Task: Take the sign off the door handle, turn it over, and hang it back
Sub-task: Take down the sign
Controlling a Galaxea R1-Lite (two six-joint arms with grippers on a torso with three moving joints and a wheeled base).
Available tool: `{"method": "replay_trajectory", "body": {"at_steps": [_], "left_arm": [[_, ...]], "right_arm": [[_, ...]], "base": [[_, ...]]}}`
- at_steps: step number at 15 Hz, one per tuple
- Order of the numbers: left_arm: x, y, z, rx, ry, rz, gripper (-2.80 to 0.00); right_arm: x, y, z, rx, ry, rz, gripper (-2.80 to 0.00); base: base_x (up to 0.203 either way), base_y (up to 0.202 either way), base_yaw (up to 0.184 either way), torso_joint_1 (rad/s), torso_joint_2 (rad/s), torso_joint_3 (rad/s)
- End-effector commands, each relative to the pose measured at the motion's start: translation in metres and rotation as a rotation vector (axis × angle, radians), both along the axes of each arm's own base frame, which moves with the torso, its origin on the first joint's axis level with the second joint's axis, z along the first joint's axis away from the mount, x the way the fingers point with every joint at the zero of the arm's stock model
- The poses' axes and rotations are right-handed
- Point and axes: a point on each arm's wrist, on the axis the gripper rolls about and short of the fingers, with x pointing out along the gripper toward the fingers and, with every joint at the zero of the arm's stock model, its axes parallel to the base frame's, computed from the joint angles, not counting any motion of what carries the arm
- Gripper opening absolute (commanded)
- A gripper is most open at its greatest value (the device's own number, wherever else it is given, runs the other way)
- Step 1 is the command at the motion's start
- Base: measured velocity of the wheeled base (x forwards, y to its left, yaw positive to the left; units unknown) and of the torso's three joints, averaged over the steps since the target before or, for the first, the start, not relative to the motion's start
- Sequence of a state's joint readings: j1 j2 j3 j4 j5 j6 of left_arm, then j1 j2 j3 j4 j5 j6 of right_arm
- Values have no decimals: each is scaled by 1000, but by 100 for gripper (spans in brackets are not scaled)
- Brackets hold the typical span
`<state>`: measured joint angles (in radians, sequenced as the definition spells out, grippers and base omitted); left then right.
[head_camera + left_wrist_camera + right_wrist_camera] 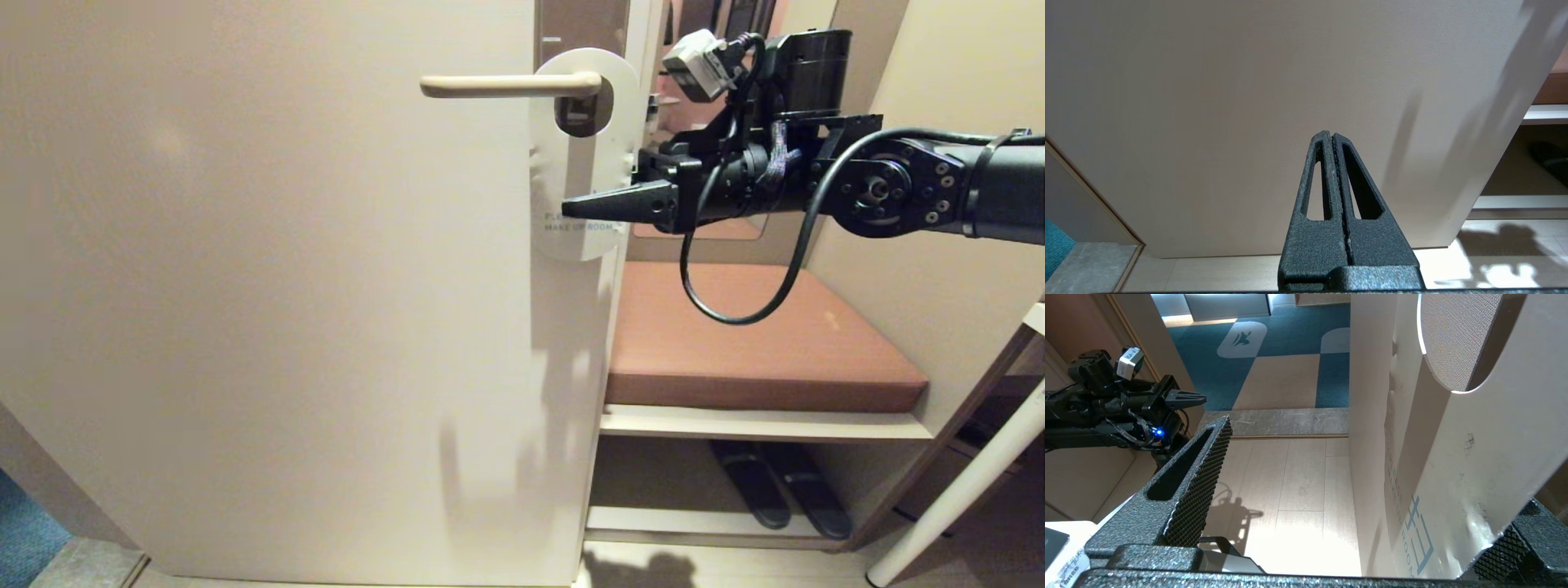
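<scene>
My right gripper is ready to close on the sign now: between my fingers the sign's side edge point(626, 162) reaches their bases, level with the lettering point(575, 227).
The sign point(571, 163) hangs by its oval hole on the cream door handle point(506, 85), white side out, with "MAKE UP ROOM" printed low on it. My right gripper point(571, 206) reaches in from the right at the sign's lower half, open. One black finger lies in front of the card. In the right wrist view the sign point(1494, 457) stands between the spread fingers point(1200, 469), close against the far one, and the jaws are not closed on it. My left gripper point(1332, 134) is shut on nothing, parked low before the door, and the left gripper point(1188, 399) also shows in the right wrist view.
The cream door point(286, 286) fills the left of the head view. Right of its edge stands a bench with a brown cushion point(759, 343), dark slippers point(775, 490) on the shelf below. A white table leg point(963, 490) slants at the far right. Teal carpet point(1298, 339) lies beyond the threshold.
</scene>
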<state>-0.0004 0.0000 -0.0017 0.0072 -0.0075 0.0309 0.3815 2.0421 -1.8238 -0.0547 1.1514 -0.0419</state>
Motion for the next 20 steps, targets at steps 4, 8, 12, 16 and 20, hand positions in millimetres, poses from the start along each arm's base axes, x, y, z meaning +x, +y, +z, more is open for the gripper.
{"method": "replay_trajectory", "body": {"at_steps": [4,8,12,16,20], "left_arm": [[0,0,0,0,1,0,-280],[0,0,0,0,1,0,-280],[0,0,0,0,1,0,-280],[0,0,0,0,1,0,-280],[0,0,0,0,1,0,-280]], "right_arm": [[0,0,-1,0,1,4,0],[0,-1,0,1,-3,3,0],[0,0,0,1,-3,3,-97],[-1,-1,2,3,-7,1,-280],[-1,-1,3,4,-7,1,-280]], "base": [[0,0,0,0,0,0],[0,0,0,0,0,0],[0,0,0,0,0,0],[0,0,0,0,0,0],[0,0,0,0,0,0]]}}
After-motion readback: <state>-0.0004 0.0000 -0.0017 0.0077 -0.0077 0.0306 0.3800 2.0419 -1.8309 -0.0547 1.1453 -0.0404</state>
